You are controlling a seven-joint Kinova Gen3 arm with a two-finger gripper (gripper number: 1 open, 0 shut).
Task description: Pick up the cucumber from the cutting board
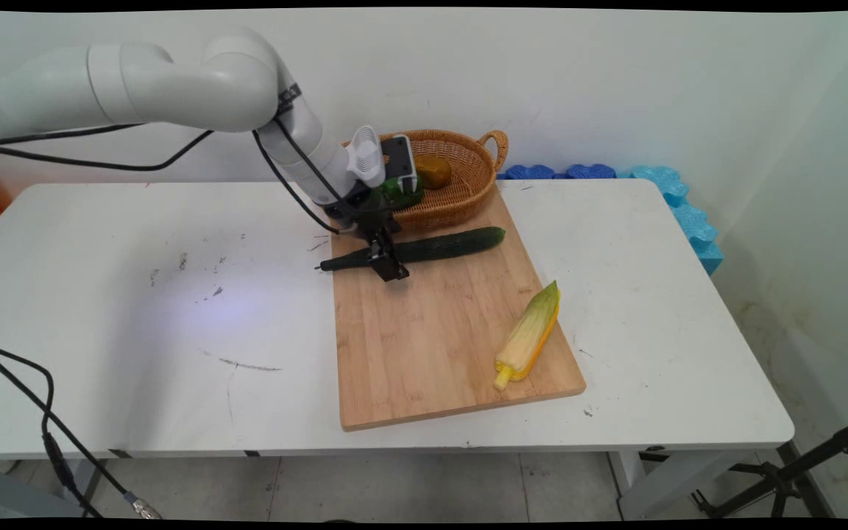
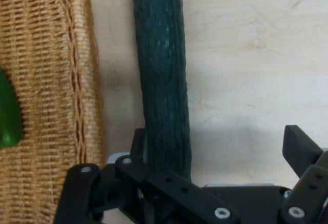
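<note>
Next, my gripper grabs the long dark green cucumber by its body (image 1: 408,252) beside the thin neck, to add the cucumber to the wicker basket (image 1: 461,190).
A long dark green cucumber (image 1: 446,245) (image 2: 161,80) lies across the far end of a wooden cutting board (image 1: 431,346) (image 2: 246,70), its thin end reaching past the board's left edge. My gripper (image 1: 389,266) (image 2: 220,149) is down over the cucumber's left part and stands open. In the hand view the cucumber runs up between the two fingers, close against the left finger (image 2: 138,142), with a wide gap to the right one. Nothing is held.
A wicker basket (image 1: 468,193) (image 2: 51,80) stands just behind the cucumber, holding a brown round item (image 1: 433,171) and a green one (image 1: 402,190) (image 2: 9,116). A corn cob in its husk (image 1: 531,335) lies at the board's right edge. Blue foam blocks (image 1: 678,199) line the wall.
</note>
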